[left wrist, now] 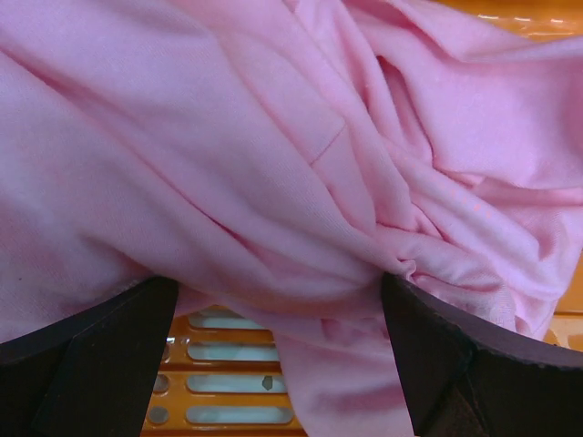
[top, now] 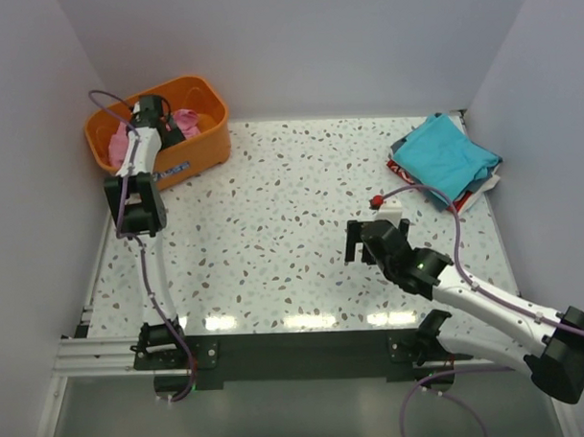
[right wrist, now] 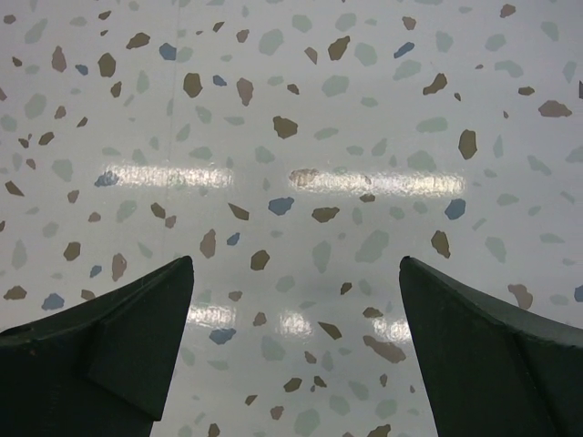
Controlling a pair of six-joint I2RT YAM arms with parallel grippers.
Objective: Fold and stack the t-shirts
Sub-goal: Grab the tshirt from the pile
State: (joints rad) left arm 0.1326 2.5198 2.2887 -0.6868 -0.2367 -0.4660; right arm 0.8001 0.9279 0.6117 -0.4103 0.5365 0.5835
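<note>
My left gripper, deep in the pink t-shirt's bunched folds, should close. Closing now would hold it.
The pink t-shirt [top: 189,120] lies crumpled in the orange basket [top: 207,89] at the far left. My left gripper [top: 158,114] reaches down into the basket. In the left wrist view the pink t-shirt [left wrist: 273,164] fills the frame and hangs between the jaws of my left gripper [left wrist: 278,309], which stand wide apart. A folded teal t-shirt [top: 448,155] tops a stack at the far right, with red [top: 398,166] and white [top: 484,187] cloth under it. My right gripper [top: 366,245] is open and empty over the speckled table [right wrist: 291,109]; it shows in the right wrist view [right wrist: 296,309].
The basket's slotted orange floor [left wrist: 228,382] shows below the cloth. Grey walls close the table on the left, back and right. A metal rail [top: 95,355] runs along the near edge by the arm bases.
</note>
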